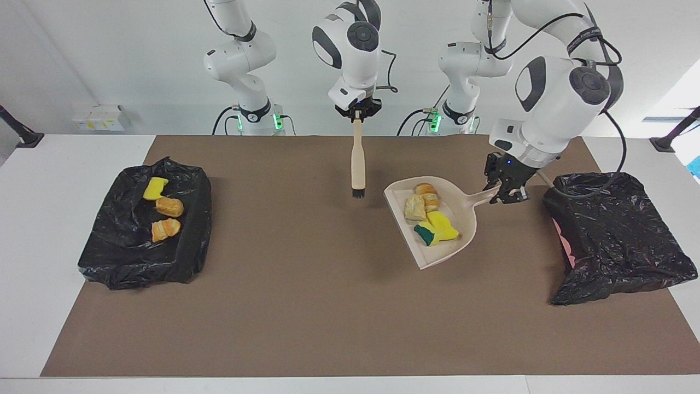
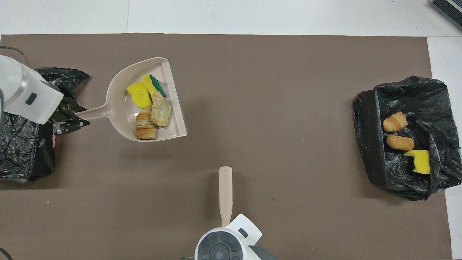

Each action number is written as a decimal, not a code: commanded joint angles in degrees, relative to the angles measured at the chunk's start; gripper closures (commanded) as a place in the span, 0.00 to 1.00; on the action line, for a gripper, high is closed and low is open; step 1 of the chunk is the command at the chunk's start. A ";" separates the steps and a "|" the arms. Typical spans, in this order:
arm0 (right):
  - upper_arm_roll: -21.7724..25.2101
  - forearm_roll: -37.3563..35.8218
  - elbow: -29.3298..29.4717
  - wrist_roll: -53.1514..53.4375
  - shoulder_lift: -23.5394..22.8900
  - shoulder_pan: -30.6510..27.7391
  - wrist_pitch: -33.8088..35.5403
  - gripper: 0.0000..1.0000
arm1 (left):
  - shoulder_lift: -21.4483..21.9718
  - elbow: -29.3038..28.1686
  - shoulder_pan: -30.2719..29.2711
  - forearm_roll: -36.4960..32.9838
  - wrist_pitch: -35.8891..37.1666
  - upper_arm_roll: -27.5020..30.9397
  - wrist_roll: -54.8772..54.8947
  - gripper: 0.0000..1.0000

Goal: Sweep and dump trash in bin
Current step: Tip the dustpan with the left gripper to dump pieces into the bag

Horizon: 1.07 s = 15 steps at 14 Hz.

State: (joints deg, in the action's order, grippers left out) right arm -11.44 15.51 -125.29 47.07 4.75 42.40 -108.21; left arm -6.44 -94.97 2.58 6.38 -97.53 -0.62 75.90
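The robot's right gripper should keep holding the brush, and needs to go about 5 cm down and about 4 cm back toward its base before it lets go. The beige brush (image 2: pixel 225 193) in it is hanging above the brown mat, with its shadow set apart.
My left gripper (image 1: pixel 508 191) is shut on the handle of the beige dustpan (image 1: pixel 437 254), beside the black-bagged bin (image 1: pixel 618 235) at the left arm's end. The pan seems to be held a little above the mat. It carries several pieces of trash (image 1: pixel 429 210): yellow sponge pieces, one with a green face, and tan bread chunks. The pan (image 2: pixel 122 94) and its trash (image 2: pixel 149 108) also show in the overhead view, with the left gripper (image 2: pixel 72 121). My right gripper (image 1: pixel 358 115) is shut on the beige brush (image 1: pixel 358 158), which is held nearly flat, bristles down, over the mat's middle.
A second black-bagged bin (image 1: pixel 142 257) at the right arm's end holds three scraps (image 1: pixel 168 207): one yellow sponge piece and two bread chunks. A brown mat (image 1: pixel 306 306) covers the table. A pink patch (image 1: pixel 566 241) shows at the near-pan side of the bin by the left gripper.
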 commanded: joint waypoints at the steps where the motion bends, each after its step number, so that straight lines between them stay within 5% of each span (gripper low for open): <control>1: 0.19 2.33 -4.87 0.13 1.23 1.62 -4.02 1.00 | -0.59 1.98 -5.55 0.57 2.43 -0.26 8.80 1.00; 7: 0.19 2.33 -8.13 1.44 1.58 4.01 -7.19 1.00 | -0.59 2.16 -16.45 0.13 2.34 -0.26 24.89 1.00; 14: 0.19 2.51 -9.09 2.06 1.31 4.80 -7.81 1.00 | -1.55 4.09 -25.51 -12.51 -3.97 0.18 34.83 1.00; 15: 0.19 2.51 -9.09 2.06 1.40 4.80 -7.72 0.94 | -1.82 4.44 -26.48 -14.53 -5.73 0.53 34.76 1.00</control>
State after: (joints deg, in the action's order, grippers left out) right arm -11.42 16.79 -132.73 47.93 4.74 46.68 -113.94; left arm -6.87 -92.64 -22.24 -5.06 -101.03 0.09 109.26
